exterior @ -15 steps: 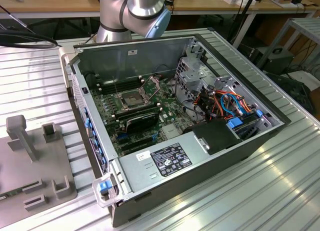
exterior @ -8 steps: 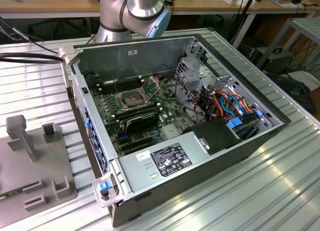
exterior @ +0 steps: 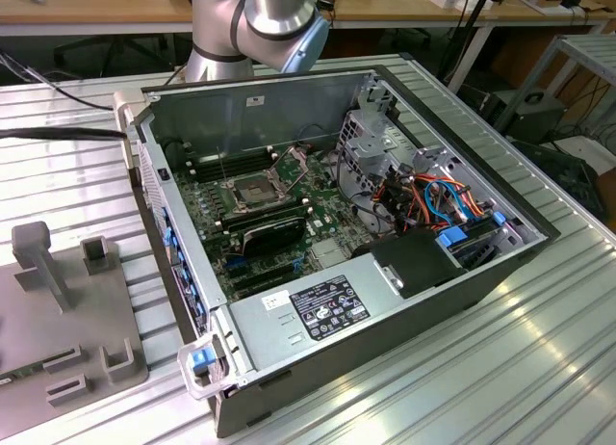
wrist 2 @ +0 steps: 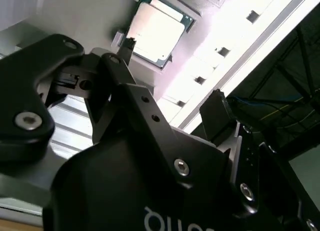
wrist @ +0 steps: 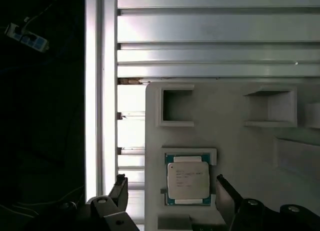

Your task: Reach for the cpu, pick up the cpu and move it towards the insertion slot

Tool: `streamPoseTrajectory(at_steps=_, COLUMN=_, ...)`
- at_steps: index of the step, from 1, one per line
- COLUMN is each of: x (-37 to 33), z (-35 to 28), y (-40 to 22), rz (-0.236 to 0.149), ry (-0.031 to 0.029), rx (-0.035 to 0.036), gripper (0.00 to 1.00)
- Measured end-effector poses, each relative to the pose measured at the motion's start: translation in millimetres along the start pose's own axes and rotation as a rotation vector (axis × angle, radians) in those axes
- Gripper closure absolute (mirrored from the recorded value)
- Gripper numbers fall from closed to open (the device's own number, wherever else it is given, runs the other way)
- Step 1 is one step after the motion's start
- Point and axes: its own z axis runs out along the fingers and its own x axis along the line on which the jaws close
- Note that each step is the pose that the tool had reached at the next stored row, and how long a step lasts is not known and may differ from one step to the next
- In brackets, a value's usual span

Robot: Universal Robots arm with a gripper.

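Observation:
In the wrist view, my gripper's fingers are still above the CPU (wrist: 188, 180), so it is too early to close. My gripper moves down first.
The cpu (wrist: 188, 180), a thin square chip with a pale silver face, lies flat in a shallow recess of a light grey holder plate (wrist: 230, 151). In the first wrist view my gripper (wrist: 170, 185) is open above it. One black fingertip (wrist: 220, 183) stands just beside the chip, the other over the table's edge rail. The second wrist view has the cpu (wrist 2: 157, 31) beyond the gripper (wrist 2: 173, 71), not touching it. The insertion slot (exterior: 252, 190), a silver-framed socket with a dark centre, sits on the motherboard in the open computer case.
The open case (exterior: 443, 291) holds a black finned block (exterior: 274, 235), a power supply (exterior: 318, 310) and coloured cables (exterior: 438, 199). A grey fixture plate (exterior: 58, 301) with posts lies at the exterior view's left. Square pockets (wrist: 177, 107) lie near the cpu. Dark floor (wrist: 40, 116) lies past the rail.

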Motion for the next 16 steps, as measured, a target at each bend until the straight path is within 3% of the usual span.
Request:
streamPoseTrajectory(at_steps=3, x=-7.7, z=8.6, y=-1.6, rz=0.0, ry=0.0002, rx=0.0001, gripper=0.2)
streamPoseTrajectory(at_steps=7, x=-11.2, z=15.9, y=-2.0, rz=0.0, ry=0.0005, rx=0.0009, gripper=0.22)
streamPoseTrajectory(at_steps=8, x=-12.6, z=19.4, y=-2.6, rz=0.0, ry=0.0003, rx=0.001, gripper=0.29)
streamPoseTrajectory(at_steps=16, x=-16.3, z=39.4, y=-3.9, rz=-0.005, ry=0.0006, rx=0.0019, gripper=0.29)
